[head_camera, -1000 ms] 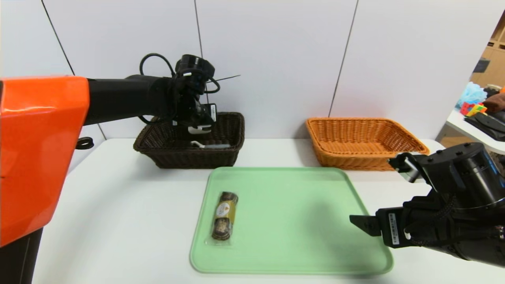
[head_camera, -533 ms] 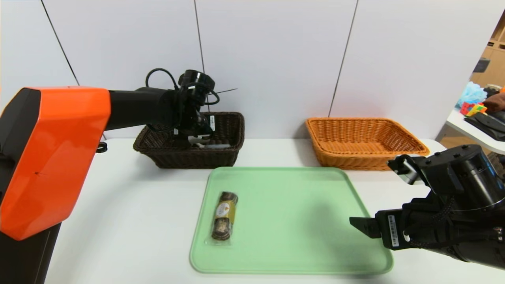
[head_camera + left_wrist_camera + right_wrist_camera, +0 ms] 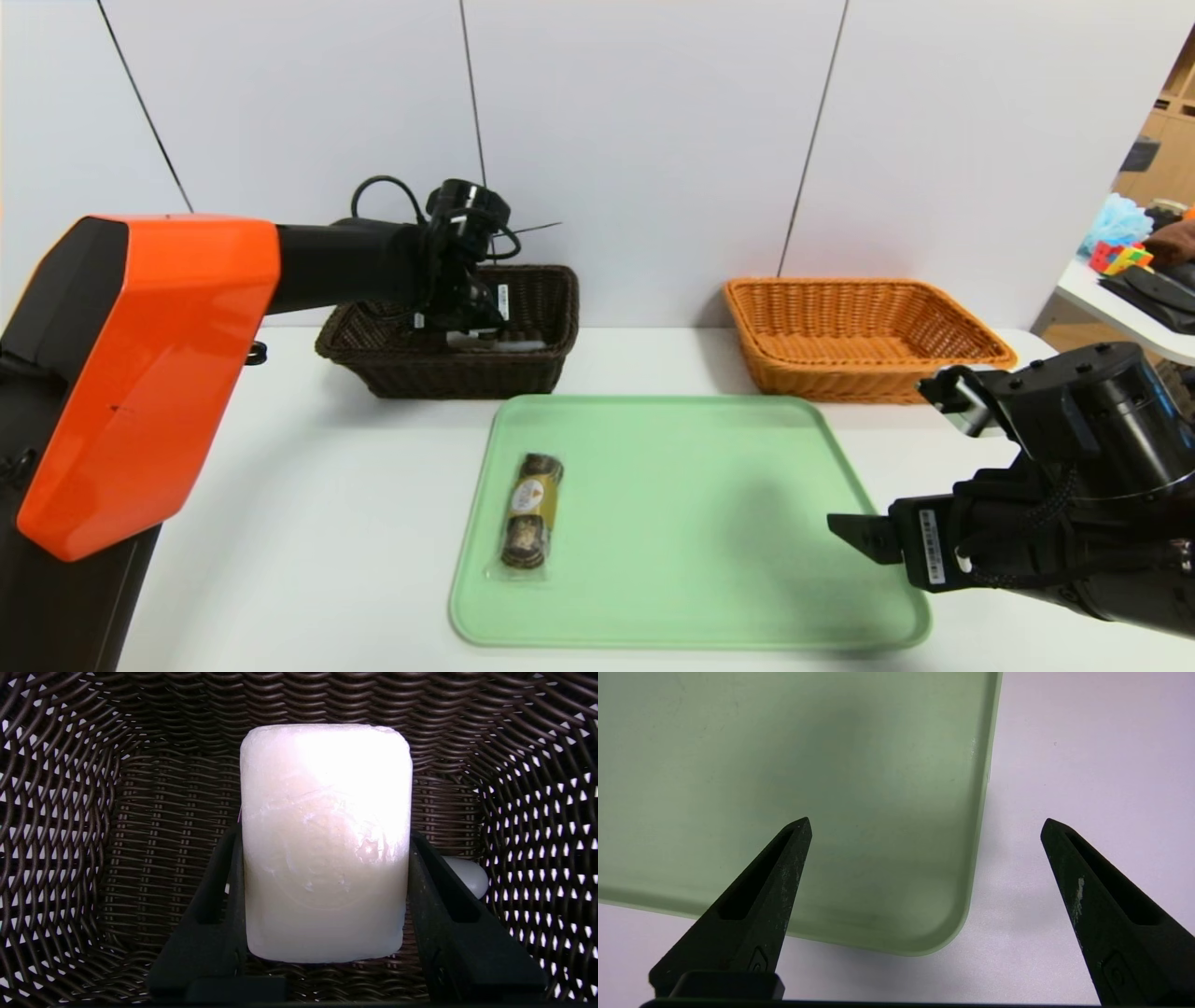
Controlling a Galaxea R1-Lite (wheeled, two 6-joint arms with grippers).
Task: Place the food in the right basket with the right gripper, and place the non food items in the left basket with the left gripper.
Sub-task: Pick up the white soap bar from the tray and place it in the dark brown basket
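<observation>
The white bar would stay in the dark basket if my left gripper opened now, over its woven bottom.
My left gripper (image 3: 470,320) is down inside the dark brown left basket (image 3: 467,375), shut on the white soap-like bar (image 3: 325,812). The bar hangs just above the woven floor (image 3: 70,812), with a black finger on each of its sides. The peeler (image 3: 504,344) lies in the same basket, and a pale rounded part of it (image 3: 468,876) shows beside one finger. The food, a sleeve of dark cookies with a gold label (image 3: 530,509), lies on the left part of the green tray (image 3: 700,523). My right gripper (image 3: 927,821) stands open over the tray's near right corner, holding nothing.
The orange-tan right basket (image 3: 859,327) stands at the back right of the white table, behind the tray. A side table with colourful clutter (image 3: 1134,261) sits at the far right. The wall is close behind both baskets.
My left arm has come down, lowering the soap bar from above the dark basket's rim into the basket. The right arm and the cookies have stayed put.
</observation>
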